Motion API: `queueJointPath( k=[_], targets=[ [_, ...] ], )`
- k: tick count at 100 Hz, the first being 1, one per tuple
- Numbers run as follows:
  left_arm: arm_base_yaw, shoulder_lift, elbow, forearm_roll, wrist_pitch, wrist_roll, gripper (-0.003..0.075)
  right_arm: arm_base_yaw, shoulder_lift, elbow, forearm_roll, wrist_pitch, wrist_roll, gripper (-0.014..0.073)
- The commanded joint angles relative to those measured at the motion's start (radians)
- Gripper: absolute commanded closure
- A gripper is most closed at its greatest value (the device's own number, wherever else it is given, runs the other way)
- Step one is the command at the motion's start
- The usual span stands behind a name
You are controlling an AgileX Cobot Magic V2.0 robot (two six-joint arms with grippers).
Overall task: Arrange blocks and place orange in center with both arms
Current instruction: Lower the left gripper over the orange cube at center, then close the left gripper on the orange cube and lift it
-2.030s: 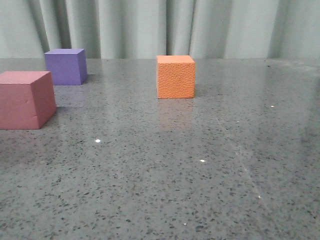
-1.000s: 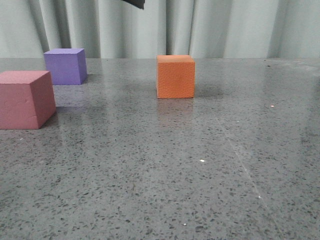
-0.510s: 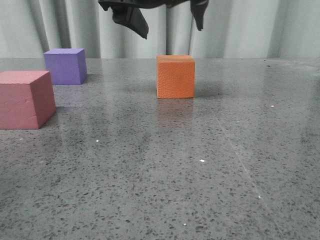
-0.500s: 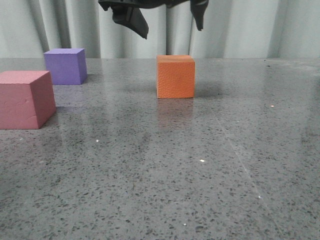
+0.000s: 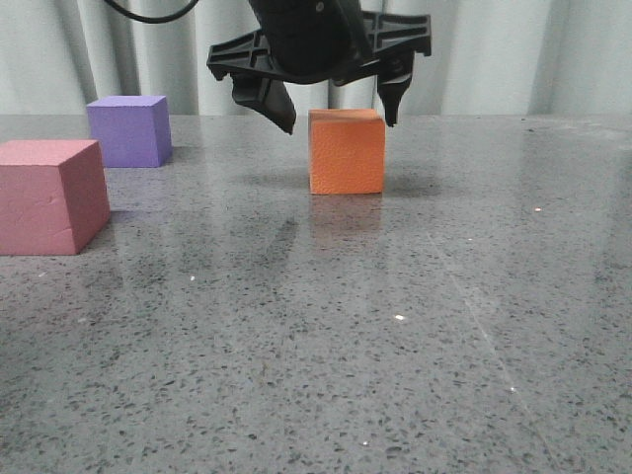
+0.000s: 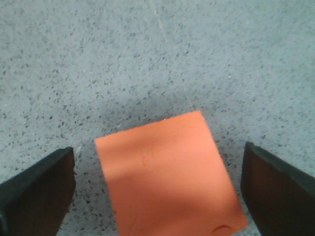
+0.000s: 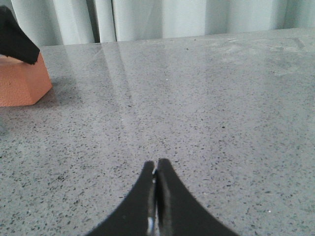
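Note:
My left gripper should close and would hold the cube, as both its fingers reach past the orange cube's top (image 5: pixel 346 116) on either side.
The orange cube (image 5: pixel 347 151) stands on the grey speckled tabletop (image 5: pixel 326 316) at mid-back. My left gripper (image 5: pixel 339 117) hangs open just above it, one finger on each side of the cube's top, not touching. In the left wrist view the orange cube (image 6: pixel 167 172) lies between the two black fingers (image 6: pixel 37 189). The purple cube (image 5: pixel 129 130) is at the back left and the red-pink cube (image 5: pixel 49 196) at the near left. My right gripper (image 7: pixel 156 169) is shut and empty, low over bare table; the orange cube (image 7: pixel 22 81) shows at the edge of its view.
Pale curtains (image 5: pixel 513 54) hang behind the table's far edge. The left arm's black crossbar (image 5: pixel 316 44) and cable span above the orange cube.
The left gripper has come down from the top of the front view and now straddles the top of the orange cube. The cubes have not moved.

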Motion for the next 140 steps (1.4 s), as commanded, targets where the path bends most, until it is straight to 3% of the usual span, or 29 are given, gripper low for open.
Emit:
queueJointPath(
  k=[1,19,41,53,90,112,140],
  targets=[
    [-0.007,-0.044,-0.036,0.018,-0.045,-0.011,0.0118,-0.005,-0.024,-0.013,-0.001,-0.086,-0.009,0.0661],
    [-0.008,-0.03,-0.036,0.012,-0.045,-0.011,0.0226,-0.005,-0.024,-0.013,-0.001,-0.086,-0.009,0.0661],
    [-0.01,-0.024,-0.036,0.001,-0.047,-0.011,0.0533,-0.005,-0.024,-0.013,-0.001,-0.086,-0.009,0.0661],
    [-0.01,-0.031,-0.037,-0.001,-0.049,-0.009,0.0634,-0.005,-0.024,-0.013,-0.001,-0.086,-0.009,0.0661],
    [0.008,-0.167,-0.037,0.002,-0.045,0.079,0.0641,-0.005,-0.024,-0.013,-0.001,-0.086,-0.009,0.0661],
    [0.069,-0.259,-0.033,0.0,0.042,0.149,0.0641,-0.005,-0.024,-0.013,-0.001,-0.086,-0.009,0.0661],
    [0.182,-0.422,0.193,-0.013,-0.053,0.16,0.0641,-0.005,-0.024,-0.013,-0.001,-0.086,-0.009,0.0661]
  ],
)
